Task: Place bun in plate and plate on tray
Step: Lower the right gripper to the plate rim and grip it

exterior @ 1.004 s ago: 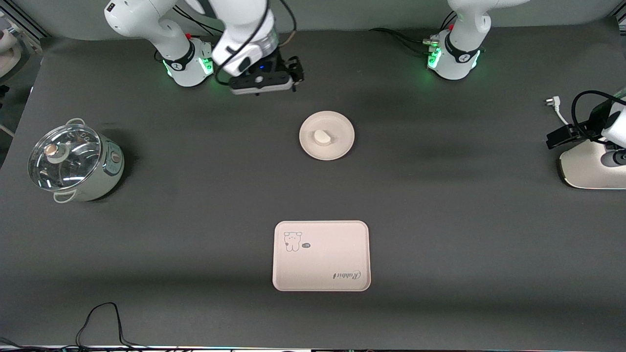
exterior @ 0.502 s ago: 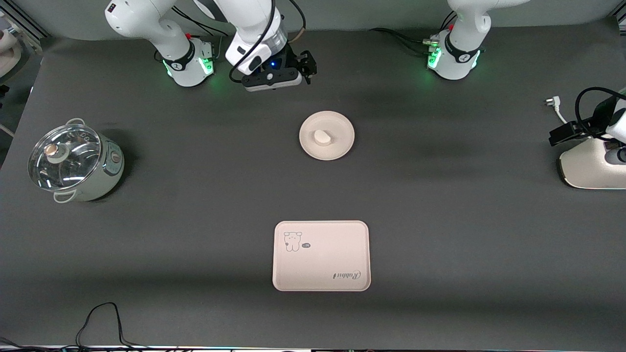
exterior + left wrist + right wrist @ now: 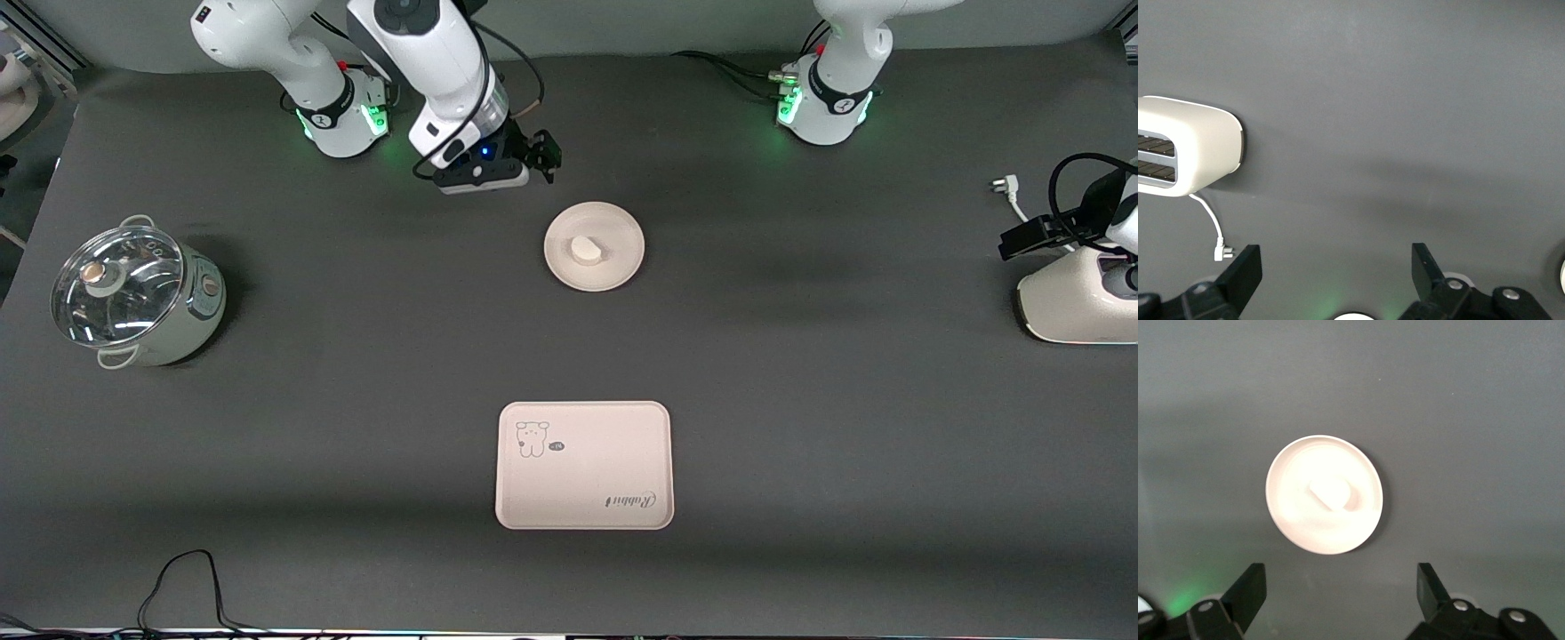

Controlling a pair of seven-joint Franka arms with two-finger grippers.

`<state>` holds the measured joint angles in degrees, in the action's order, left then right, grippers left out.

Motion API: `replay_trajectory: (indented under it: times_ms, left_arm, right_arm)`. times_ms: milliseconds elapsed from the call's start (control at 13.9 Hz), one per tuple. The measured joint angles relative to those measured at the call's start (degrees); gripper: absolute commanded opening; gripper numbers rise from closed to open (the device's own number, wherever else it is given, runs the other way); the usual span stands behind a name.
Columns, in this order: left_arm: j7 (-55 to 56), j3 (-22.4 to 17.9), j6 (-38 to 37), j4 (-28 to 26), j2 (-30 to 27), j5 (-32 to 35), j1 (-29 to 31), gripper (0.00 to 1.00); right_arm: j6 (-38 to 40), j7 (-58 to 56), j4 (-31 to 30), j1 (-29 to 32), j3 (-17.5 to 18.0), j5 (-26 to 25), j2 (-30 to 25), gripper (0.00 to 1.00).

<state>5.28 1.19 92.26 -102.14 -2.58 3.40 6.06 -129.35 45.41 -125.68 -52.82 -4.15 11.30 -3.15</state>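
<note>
The right gripper next needs to grab the plate by its rim (image 3: 555, 233), to set the plate with the plate's bun onto the tray (image 3: 584, 480).
The off-white bun (image 3: 584, 250) lies in the round cream plate (image 3: 615, 269) at the table's middle, farther from the front camera than the pinkish "Rabbit" tray (image 3: 584, 480), which holds nothing. My right gripper (image 3: 544, 153) hangs open and empty over bare mat, just toward the robots' bases from the plate. Its wrist view shows the gripper (image 3: 1341, 577) apart from the plate (image 3: 1293, 515) and the bun (image 3: 1330, 495). My left gripper (image 3: 1022, 242) is open and empty in the air by the white toaster at the left arm's end; its wrist view (image 3: 1336, 257) shows only mat between the fingers.
A white toaster (image 3: 1076, 307) with a cord and plug (image 3: 1003, 187) stands at the left arm's end; it also shows in the left wrist view (image 3: 1185, 153). A pot with a glass lid (image 3: 133, 293) stands at the right arm's end. A black cable (image 3: 187, 578) lies near the front edge.
My right gripper has moved toward the plate and come lower, still open. My left gripper has barely shifted by the toaster. Bun, plate and tray have not moved.
</note>
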Motion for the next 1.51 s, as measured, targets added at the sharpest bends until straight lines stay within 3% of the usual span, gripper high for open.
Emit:
replay_trajectory:
  times_ms: [287,789,1076,1363,1435,1506]
  left_arm:
    - [0.0,0.0,-0.1,0.3,0.0,-0.3,0.0,1.00]
    - [0.0,-0.1,-0.2,0.5,0.3,-0.4,0.0,1.00]
    - [0.0,-0.1,-0.7,0.5,0.3,-0.5,-0.3,1.00]
    - [0.0,-0.1,-1.7,0.6,0.3,-0.5,-0.3,1.00]
    - [0.0,-0.1,-1.7,0.6,0.3,-0.5,-0.4,1.00]
    - [0.0,-0.1,-1.7,0.6,0.3,-0.5,-0.4,1.00]
  right_arm:
    - [-12.7,0.0,-6.8,-1.8,0.0,0.0,3.5,1.00]
    - [-36.4,3.8,-11.8,-5.9,0.0,0.1,18.4,1.00]
    - [-42.9,4.6,-11.7,-6.2,0.0,0.1,24.1,1.00]
    - [-45.0,5.0,-11.5,-6.2,0.0,0.1,26.4,1.00]
    - [-45.0,5.2,-11.5,-6.2,0.0,0.1,26.4,0.93]
    - [-45.0,5.3,-11.5,-6.2,0.0,0.1,26.4,0.79]
